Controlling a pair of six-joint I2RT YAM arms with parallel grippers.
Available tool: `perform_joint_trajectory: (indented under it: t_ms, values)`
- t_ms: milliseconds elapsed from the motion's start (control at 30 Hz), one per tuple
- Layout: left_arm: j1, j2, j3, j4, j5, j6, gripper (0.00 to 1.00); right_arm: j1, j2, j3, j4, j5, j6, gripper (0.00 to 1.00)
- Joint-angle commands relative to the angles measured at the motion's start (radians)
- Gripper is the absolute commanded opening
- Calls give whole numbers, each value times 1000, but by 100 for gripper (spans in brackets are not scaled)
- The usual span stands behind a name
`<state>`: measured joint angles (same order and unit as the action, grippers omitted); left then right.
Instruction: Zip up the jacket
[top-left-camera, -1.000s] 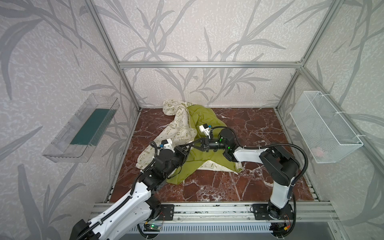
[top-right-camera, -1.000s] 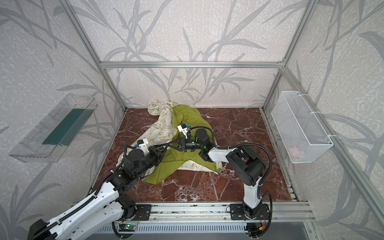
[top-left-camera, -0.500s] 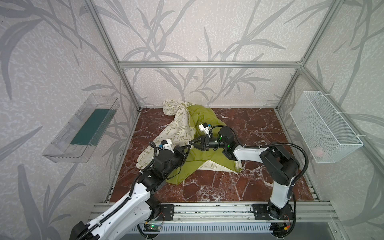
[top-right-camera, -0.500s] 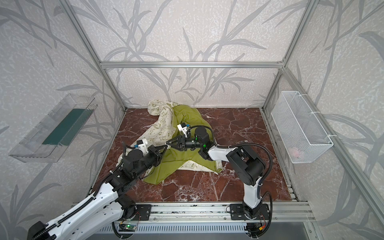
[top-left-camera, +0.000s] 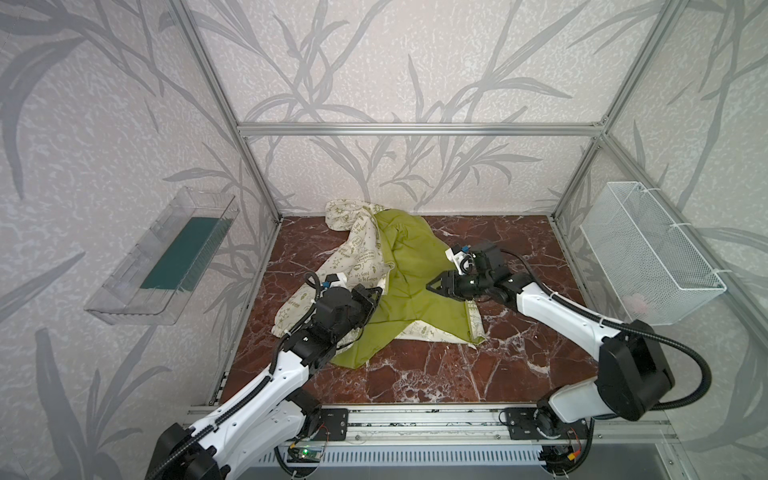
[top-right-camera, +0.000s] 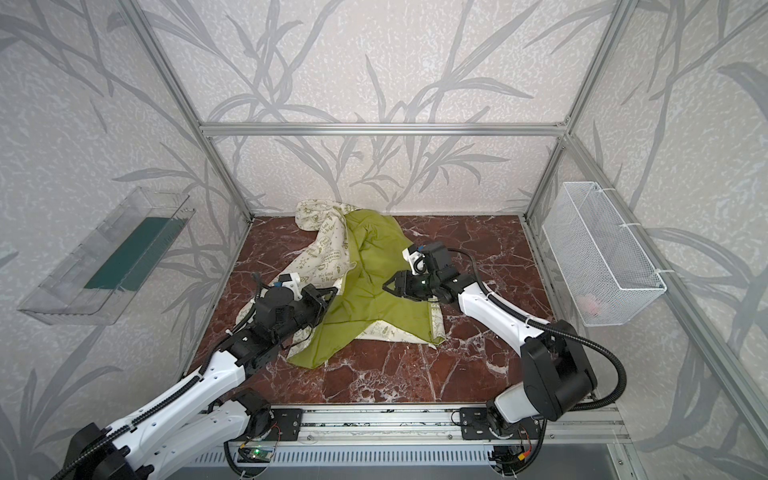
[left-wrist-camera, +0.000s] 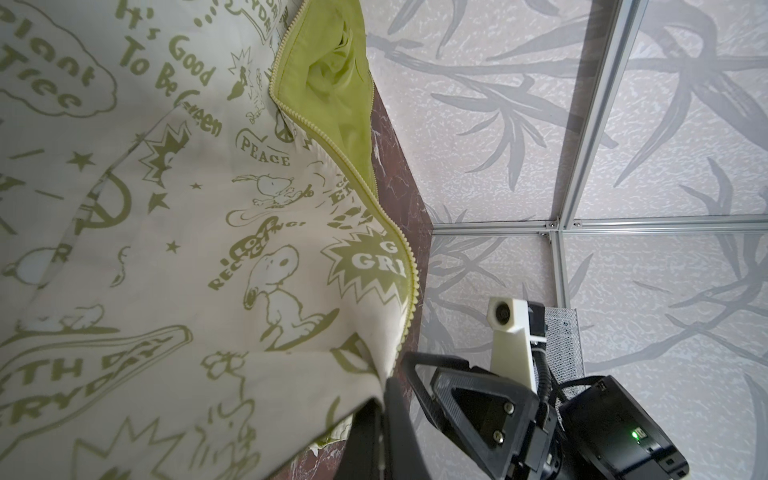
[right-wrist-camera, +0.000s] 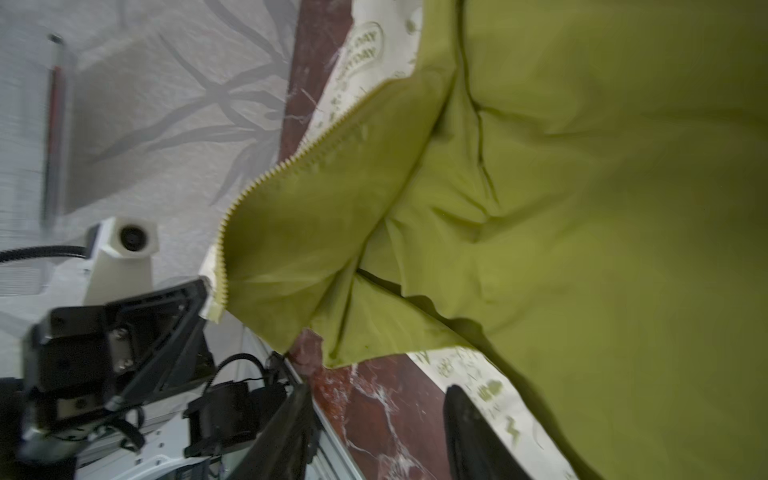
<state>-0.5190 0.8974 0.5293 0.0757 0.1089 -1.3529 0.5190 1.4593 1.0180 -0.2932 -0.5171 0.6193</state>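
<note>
I should grip the jacket's free front edge by its cream bottom corner with my right gripper, so the zipper stays free to join.
The jacket (top-left-camera: 401, 266) lies spread on the floor in both top views, lime lining up and cream printed outside (top-right-camera: 328, 249) at its left. My left gripper (top-left-camera: 375, 291) is shut on the cream front edge beside the zipper strip (left-wrist-camera: 360, 183); the left wrist view shows the printed cloth (left-wrist-camera: 166, 216) pinched between its jaws (left-wrist-camera: 384, 401). My right gripper (top-left-camera: 432, 286) hovers open over the lining's right part, nothing between its fingers (right-wrist-camera: 469, 432). In the right wrist view the zipper edge (right-wrist-camera: 291, 162) that my left gripper holds runs along the lime lining (right-wrist-camera: 561, 187).
Red marble floor (top-left-camera: 415, 374) lies under the jacket. A clear tray (top-left-camera: 166, 257) hangs on the left wall and a white wire basket (top-left-camera: 648, 257) on the right wall. Aluminium posts (top-left-camera: 575, 178) frame the back corners.
My right gripper has opened, let go of the jacket and drawn back to the right. My left gripper has closed on the jacket's front edge and stayed there.
</note>
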Motion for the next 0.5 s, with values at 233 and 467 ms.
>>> perform_joint_trajectory:
  t_ms: [233, 467]
  values:
    - [42, 61, -16, 45, 139, 45, 0, 36, -84, -25, -628, 495, -223, 47]
    - [63, 84, -31, 73, 188, 51, 0, 39, -46, -56, -596, 488, -211, 42]
